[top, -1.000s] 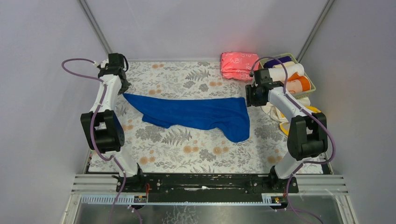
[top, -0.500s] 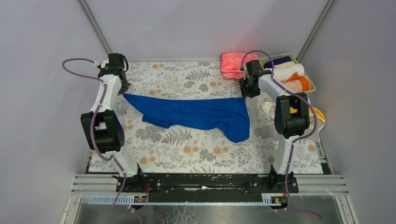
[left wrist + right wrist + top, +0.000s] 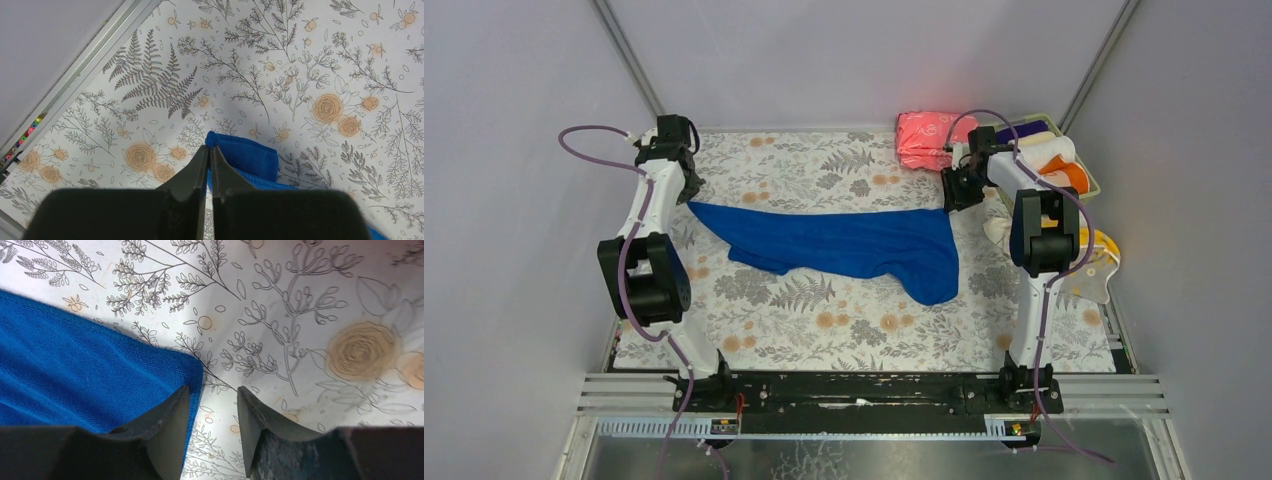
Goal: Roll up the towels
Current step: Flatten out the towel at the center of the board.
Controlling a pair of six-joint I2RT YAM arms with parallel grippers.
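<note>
I should pinch the free far corner (image 3: 945, 211) with my right gripper, opposite my left gripper's corner. Then I can spread and fold the royal blue towel (image 3: 844, 243) evenly for rolling.
The royal blue towel (image 3: 844, 243) lies spread across the middle of the floral table, bunched along its near edge. My left gripper (image 3: 690, 196) is shut on its far left corner; in the left wrist view the closed fingertips (image 3: 210, 148) pinch the folded blue corner (image 3: 250, 157). My right gripper (image 3: 951, 198) is open at the towel's far right corner. In the right wrist view (image 3: 213, 390) one finger sits over the blue edge (image 3: 75, 370) and the other over bare table. Cream (image 3: 999, 228) and yellow (image 3: 1104, 245) towels lie in a pile at the right, partly hidden by the right arm.
A folded pink stack (image 3: 927, 140) lies at the far right. Beside it a basket (image 3: 1088, 172) holds rolled towels, white (image 3: 1049, 150), orange (image 3: 1072, 178) and purple. Walls close in on the left, far and right sides.
The right arm has swung in and folded upright. Its gripper has moved a little left and farther, to the blue towel's far right corner. The left arm has not moved.
</note>
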